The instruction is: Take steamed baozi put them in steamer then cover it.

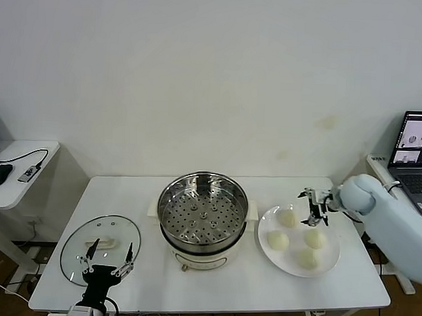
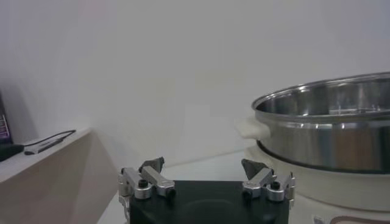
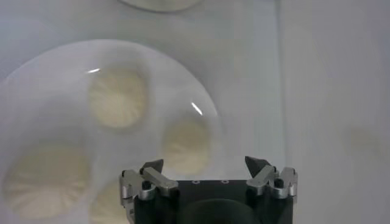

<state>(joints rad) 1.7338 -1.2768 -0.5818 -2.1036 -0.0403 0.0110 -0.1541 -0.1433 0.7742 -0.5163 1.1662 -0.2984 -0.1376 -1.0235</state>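
My right gripper grabs the baozi at the plate's back (image 1: 287,218) by its rounded sides next, to load the steamer (image 1: 202,213).
Several pale baozi (image 1: 279,239) lie on a white plate (image 1: 330,258) at the right of the table. My right gripper (image 1: 313,207) hovers open over the plate's back part, between two of the buns and touching none. In the right wrist view the gripper (image 3: 206,165) is empty, with a baozi (image 3: 186,145) just beyond its fingers. The steel steamer (image 1: 202,213) stands empty in the middle on its white cooker base (image 1: 193,258). The glass cover (image 1: 76,254) lies flat at the front left. My left gripper (image 1: 111,250) is open just above it, and the left wrist view shows the gripper (image 2: 204,165) empty beside the steamer (image 2: 329,131).
A laptop (image 1: 416,148) stands on a stand just right of the table, behind my right arm. A side table (image 1: 16,172) with a mouse and a cable sits to the left. The white wall runs close behind the table.
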